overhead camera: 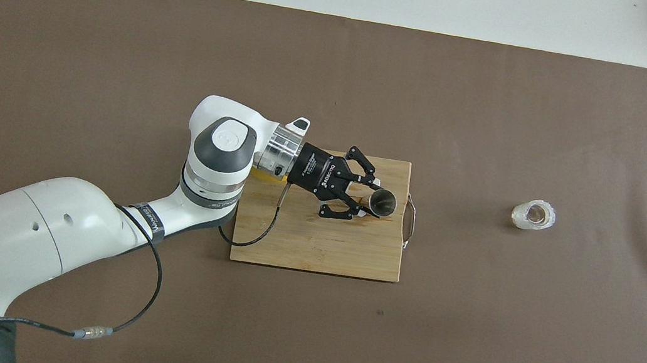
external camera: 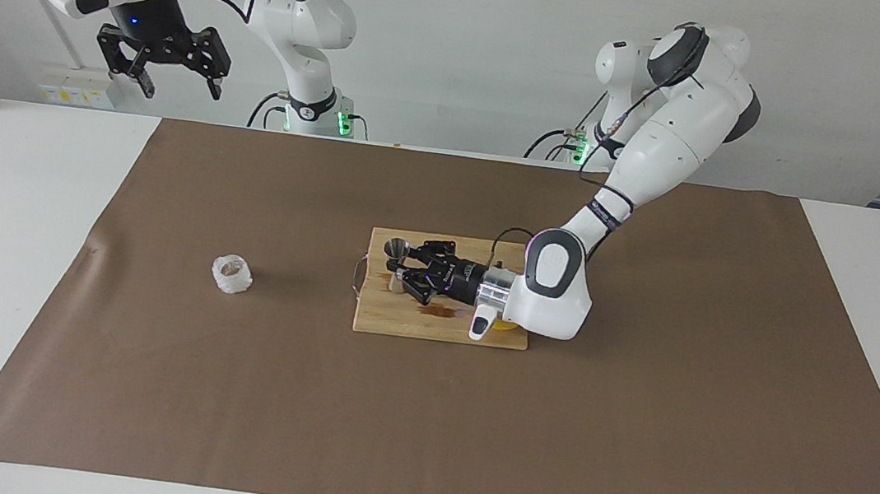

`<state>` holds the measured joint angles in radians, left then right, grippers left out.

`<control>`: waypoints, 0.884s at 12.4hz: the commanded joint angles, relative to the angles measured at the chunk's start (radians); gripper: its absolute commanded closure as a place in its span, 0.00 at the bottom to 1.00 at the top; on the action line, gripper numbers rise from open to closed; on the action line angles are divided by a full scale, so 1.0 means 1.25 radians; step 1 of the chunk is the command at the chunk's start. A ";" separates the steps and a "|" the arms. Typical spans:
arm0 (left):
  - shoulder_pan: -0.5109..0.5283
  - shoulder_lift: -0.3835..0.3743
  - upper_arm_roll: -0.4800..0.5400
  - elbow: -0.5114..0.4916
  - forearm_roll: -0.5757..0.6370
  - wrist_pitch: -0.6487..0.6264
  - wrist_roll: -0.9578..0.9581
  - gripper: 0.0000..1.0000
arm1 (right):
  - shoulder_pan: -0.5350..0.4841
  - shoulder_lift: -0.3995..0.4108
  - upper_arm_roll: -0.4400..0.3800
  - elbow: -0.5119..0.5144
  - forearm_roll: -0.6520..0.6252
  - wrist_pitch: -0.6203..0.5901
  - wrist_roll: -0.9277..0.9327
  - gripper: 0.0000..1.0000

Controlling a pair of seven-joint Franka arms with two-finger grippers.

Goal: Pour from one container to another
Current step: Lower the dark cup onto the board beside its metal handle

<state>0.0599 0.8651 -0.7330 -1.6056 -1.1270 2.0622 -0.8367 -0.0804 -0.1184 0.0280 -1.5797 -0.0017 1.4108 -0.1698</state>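
Note:
The steel jigger stands upright with its foot low over the wooden cutting board and would stand, so it is time for my left gripper to open now.
A small steel jigger [external camera: 396,249] [overhead camera: 384,203] is upright at the board's end toward the right arm. My left gripper [external camera: 403,269] [overhead camera: 369,204] lies low and level over the wooden cutting board [external camera: 398,322] [overhead camera: 320,251], shut on the jigger's waist. Whether the jigger's foot touches the board I cannot tell. The whitish crinkly cup [external camera: 231,274] [overhead camera: 534,215] stands alone on the brown mat toward the right arm's end, well apart from the board. My right gripper [external camera: 180,89] waits high up with its fingers open and nothing between them.
A yellow lemon [external camera: 502,326] [overhead camera: 258,174] lies on the board, mostly hidden under the left wrist. A dark wet stain [external camera: 441,310] marks the board near the gripper. A wire handle [overhead camera: 412,219] sticks out of the board's end toward the cup. The brown mat [external camera: 634,435] covers the table.

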 commanded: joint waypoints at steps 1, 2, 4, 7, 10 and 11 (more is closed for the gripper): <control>0.005 0.011 -0.012 0.009 0.024 0.017 -0.020 0.79 | -0.009 -0.016 0.003 -0.017 0.014 0.003 -0.002 0.00; 0.004 0.011 -0.012 0.008 0.024 0.022 -0.020 0.74 | -0.009 -0.016 0.003 -0.017 0.014 0.003 -0.002 0.00; 0.002 0.011 -0.012 0.009 0.029 0.024 -0.020 0.60 | -0.009 -0.017 0.003 -0.017 0.014 0.003 -0.002 0.00; 0.002 0.010 -0.012 0.012 0.033 0.030 -0.018 0.42 | -0.009 -0.017 0.003 -0.017 0.014 0.003 -0.002 0.00; 0.005 0.007 -0.012 0.016 0.055 0.025 -0.015 0.17 | -0.009 -0.017 0.003 -0.016 0.014 0.003 -0.002 0.00; 0.006 0.006 -0.012 0.024 0.066 0.023 -0.014 0.09 | -0.009 -0.016 0.003 -0.017 0.014 0.003 -0.002 0.00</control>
<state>0.0599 0.8661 -0.7359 -1.5982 -1.0813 2.0839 -0.8377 -0.0804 -0.1185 0.0280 -1.5797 -0.0017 1.4108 -0.1698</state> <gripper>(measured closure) 0.251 0.000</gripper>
